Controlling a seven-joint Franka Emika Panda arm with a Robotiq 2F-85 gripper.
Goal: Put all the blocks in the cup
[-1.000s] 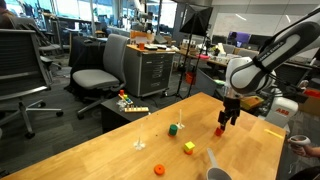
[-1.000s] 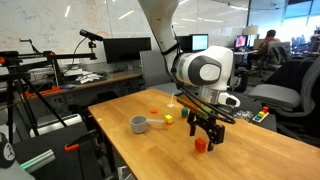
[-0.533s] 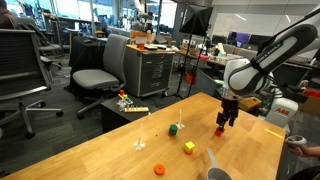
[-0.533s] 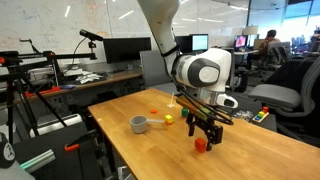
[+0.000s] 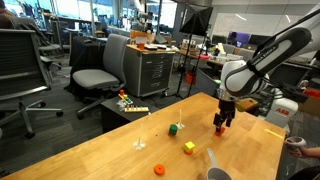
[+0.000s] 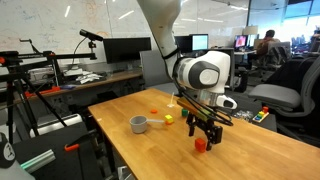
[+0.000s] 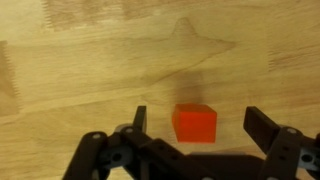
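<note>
My fingers are on either side of the red block and reach level with the block's far edge, so my gripper should close on it.
A red block (image 7: 194,122) lies on the wooden table (image 7: 90,60), between the two spread fingers of my open gripper (image 7: 198,120) without touching either. Both exterior views show the gripper (image 5: 222,124) (image 6: 205,134) hanging just over this red block (image 5: 220,130) (image 6: 201,144). A green block (image 5: 173,128), a yellow block (image 5: 188,147) (image 6: 169,119) and an orange block (image 5: 158,169) (image 6: 154,110) lie apart on the table. The grey cup (image 5: 217,174) (image 6: 138,123) stands near the table's edge, away from the gripper.
A small white thing (image 5: 139,144) lies on the table near the green block. Office chairs (image 5: 100,70), a cabinet (image 5: 150,68) and desks with monitors (image 6: 125,48) surround the table. The table's edges run close to the cup.
The gripper has shifted slightly and sunk a little toward the red block, staying open. No block has moved.
</note>
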